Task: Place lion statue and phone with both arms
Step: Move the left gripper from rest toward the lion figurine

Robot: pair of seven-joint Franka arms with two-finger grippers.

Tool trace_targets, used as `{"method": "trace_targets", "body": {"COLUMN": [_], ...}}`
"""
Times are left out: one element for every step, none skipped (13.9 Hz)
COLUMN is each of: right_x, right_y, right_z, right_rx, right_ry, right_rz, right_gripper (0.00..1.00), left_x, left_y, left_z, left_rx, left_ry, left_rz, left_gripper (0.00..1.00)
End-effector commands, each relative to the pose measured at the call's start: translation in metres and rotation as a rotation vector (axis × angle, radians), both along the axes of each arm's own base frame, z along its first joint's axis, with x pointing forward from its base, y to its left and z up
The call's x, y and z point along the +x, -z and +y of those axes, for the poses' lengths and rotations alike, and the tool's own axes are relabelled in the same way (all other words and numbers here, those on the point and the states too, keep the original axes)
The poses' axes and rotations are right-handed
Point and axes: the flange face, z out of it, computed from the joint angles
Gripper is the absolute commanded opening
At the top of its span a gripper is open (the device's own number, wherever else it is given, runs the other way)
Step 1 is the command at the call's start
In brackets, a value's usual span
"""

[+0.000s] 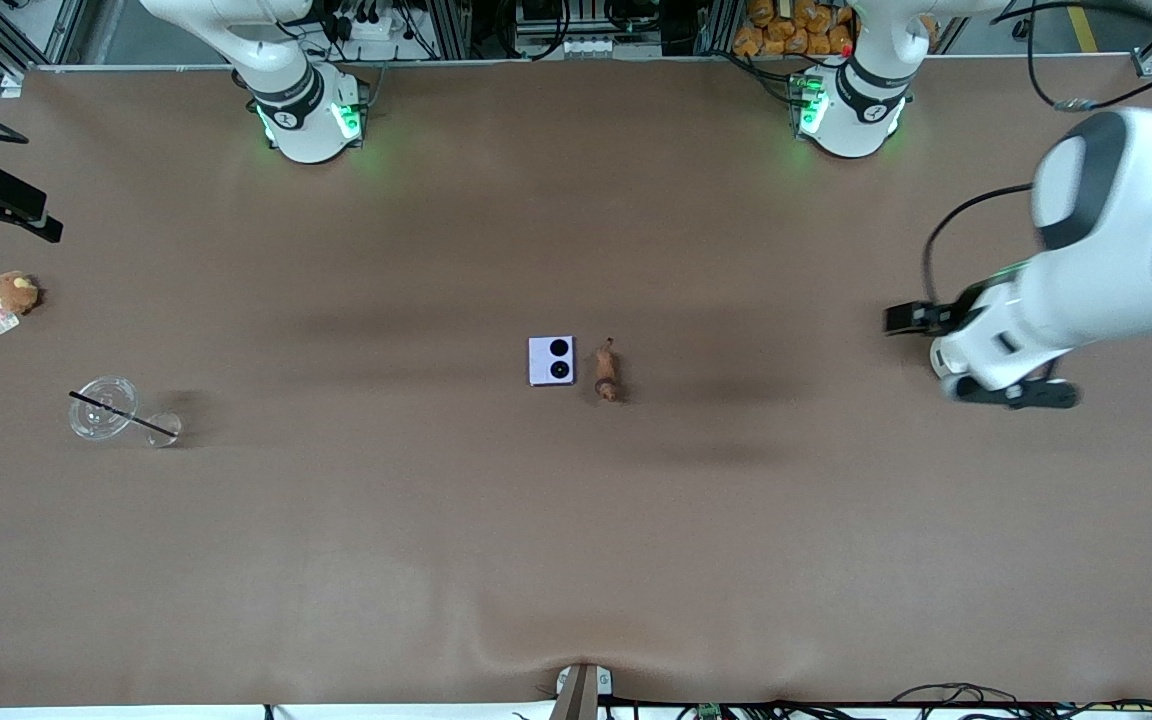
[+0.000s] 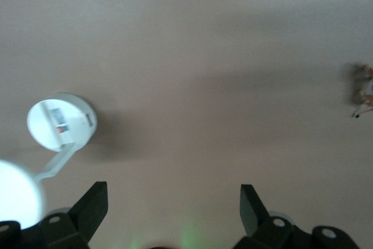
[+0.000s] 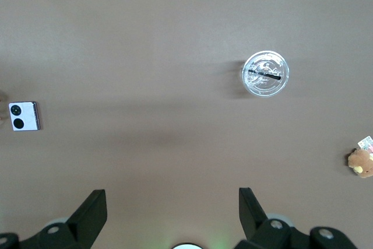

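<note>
My left gripper grabs the lion statue by its maned head [image 1: 607,386] next, to carry the statue away from the phone [image 1: 551,360].
The phone [image 1: 551,360], pale lavender-white with two black camera circles, lies flat at the middle of the table. The lion statue [image 1: 608,372], small and reddish-brown, lies right beside it toward the left arm's end, apart from it. My left gripper [image 1: 1012,392] hangs over bare table near the left arm's end, open and empty, as the left wrist view [image 2: 173,193] shows. My right gripper [image 3: 172,199] is open and empty, high over the table, and its fingers show at the left edge of the front view. The right wrist view shows the phone [image 3: 24,116] far off; the lion shows only in part at the left edge there.
A clear plastic cup with a black straw [image 1: 103,405] [image 3: 265,74] stands toward the right arm's end. A round brown plush with a tag [image 1: 14,292] [image 3: 361,162] lies near that table edge. A white round thing [image 2: 61,122] shows under the left gripper.
</note>
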Motion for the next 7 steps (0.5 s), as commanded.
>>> {"method": "trace_targets", "body": {"right_x": [-0.004, -0.004, -0.004, -0.004, -0.004, -0.004, -0.004], "right_y": [-0.003, -0.003, -0.003, -0.003, -0.003, -0.003, -0.003], "right_z": [-0.002, -0.002, -0.002, -0.001, -0.002, -0.001, -0.001], "right_rx": [-0.006, -0.006, -0.006, -0.006, -0.006, -0.006, -0.006], "right_ry": [-0.008, -0.008, -0.008, -0.009, -0.008, -0.009, -0.009], "right_rz": [-0.002, -0.002, -0.002, -0.002, -0.002, -0.002, -0.002], "right_gripper": [1.0, 1.0, 1.0, 1.0, 1.0, 1.0, 1.0], "left_x": [0.017, 0.027, 0.035, 0.04, 0.041, 0.039, 0.038], "left_y": [0.02, 0.027, 0.032, 0.037, 0.044, 0.055, 0.066], "left_z": [-0.038, -0.048, -0.069, -0.088, -0.112, -0.141, -0.167], "left_rx": [-0.009, -0.034, -0.066, -0.075, -0.068, -0.059, -0.058], "left_ry": [-0.023, -0.023, -0.013, -0.012, -0.011, 0.0, -0.013], "left_rz": [-0.019, -0.024, -0.025, -0.028, -0.033, -0.044, -0.062], "left_gripper": [1.0, 1.0, 1.0, 1.0, 1.0, 1.0, 1.0]}}
